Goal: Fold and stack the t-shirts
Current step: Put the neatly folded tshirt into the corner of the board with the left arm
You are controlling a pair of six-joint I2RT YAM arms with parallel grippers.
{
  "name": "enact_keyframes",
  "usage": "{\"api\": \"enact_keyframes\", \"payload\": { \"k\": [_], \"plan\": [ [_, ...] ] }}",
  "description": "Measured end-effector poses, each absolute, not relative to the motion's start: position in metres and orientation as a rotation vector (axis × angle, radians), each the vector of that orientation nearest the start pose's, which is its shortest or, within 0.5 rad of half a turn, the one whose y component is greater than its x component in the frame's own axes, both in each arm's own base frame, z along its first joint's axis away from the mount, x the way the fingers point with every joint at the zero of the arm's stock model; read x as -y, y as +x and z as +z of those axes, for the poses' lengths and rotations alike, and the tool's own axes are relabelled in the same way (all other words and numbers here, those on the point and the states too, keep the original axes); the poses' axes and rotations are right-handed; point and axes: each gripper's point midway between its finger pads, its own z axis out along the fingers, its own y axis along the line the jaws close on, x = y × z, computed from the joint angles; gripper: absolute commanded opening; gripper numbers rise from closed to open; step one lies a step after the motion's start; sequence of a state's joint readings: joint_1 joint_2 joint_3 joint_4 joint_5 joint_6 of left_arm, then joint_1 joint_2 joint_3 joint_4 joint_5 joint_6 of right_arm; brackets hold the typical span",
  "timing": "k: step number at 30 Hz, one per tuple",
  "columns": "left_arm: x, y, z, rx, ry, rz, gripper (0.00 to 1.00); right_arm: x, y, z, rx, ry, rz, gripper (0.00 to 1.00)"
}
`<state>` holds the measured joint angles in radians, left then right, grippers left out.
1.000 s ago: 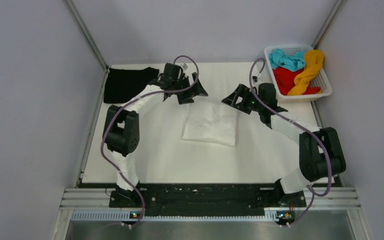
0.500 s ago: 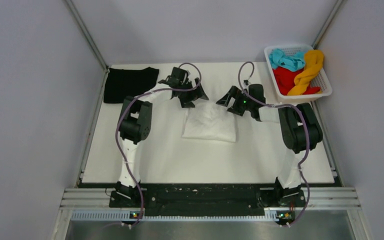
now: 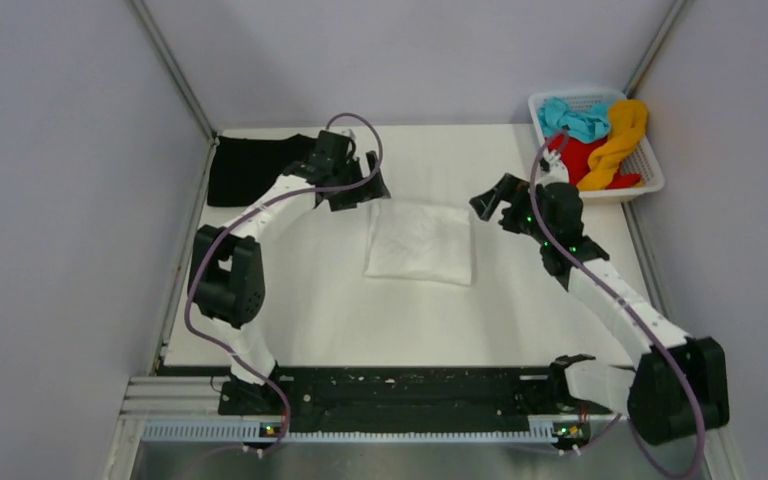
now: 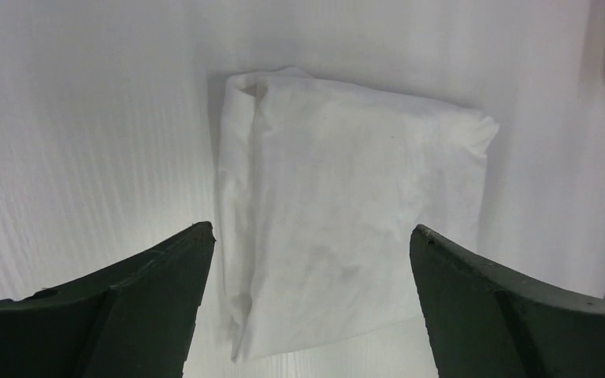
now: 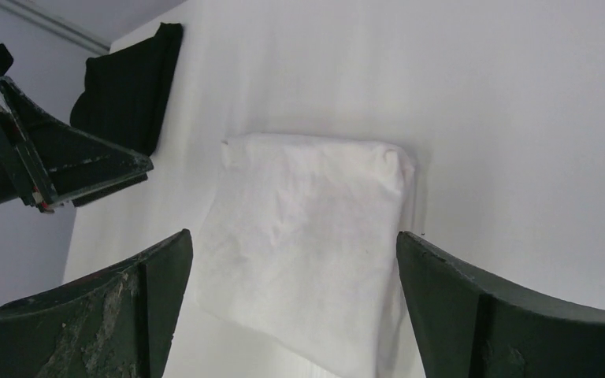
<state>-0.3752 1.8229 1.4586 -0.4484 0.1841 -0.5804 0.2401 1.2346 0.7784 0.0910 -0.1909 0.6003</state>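
My left gripper next grabs the folded white t-shirt's layers together along its side facing the black t-shirt, to stack the white t-shirt there.
The white t-shirt (image 3: 420, 242) lies folded into a rectangle at the middle of the table, also in the left wrist view (image 4: 354, 213) and the right wrist view (image 5: 307, 236). The black t-shirt (image 3: 252, 168) lies folded at the far left, also in the right wrist view (image 5: 130, 90). My left gripper (image 3: 360, 190) hovers open and empty off the white shirt's far-left corner (image 4: 311, 236). My right gripper (image 3: 490, 200) hovers open and empty off its far-right corner (image 5: 293, 244). Teal (image 3: 573, 120), red (image 3: 575, 158) and yellow-orange (image 3: 615, 140) shirts lie bunched in the basket.
The white lattice basket (image 3: 650, 170) stands at the far right corner of the table. Grey walls close in the left, right and back. The arm bases sit on a black rail (image 3: 410, 390) at the near edge.
Both grippers have drawn away from the white shirt: the left one back and to the left, the right one to the right toward the basket. The shirt lies flatter, folded.
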Motion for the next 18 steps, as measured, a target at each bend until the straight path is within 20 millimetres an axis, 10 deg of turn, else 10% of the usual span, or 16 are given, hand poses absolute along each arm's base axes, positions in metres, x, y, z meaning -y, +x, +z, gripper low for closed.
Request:
{"api": "enact_keyframes", "payload": {
  "k": [11, 18],
  "plan": [
    [0.219, 0.394, 0.039, -2.747, -0.165, -0.570, 0.91, -0.092, 0.284, 0.181, -1.992, 0.310, 0.508, 0.99],
    [0.239, 0.397, 0.038, -2.739, -0.122, -0.538, 0.72, -0.075, 0.265, 0.172, -2.031, 0.314, 0.407, 0.99]
  ]
}}
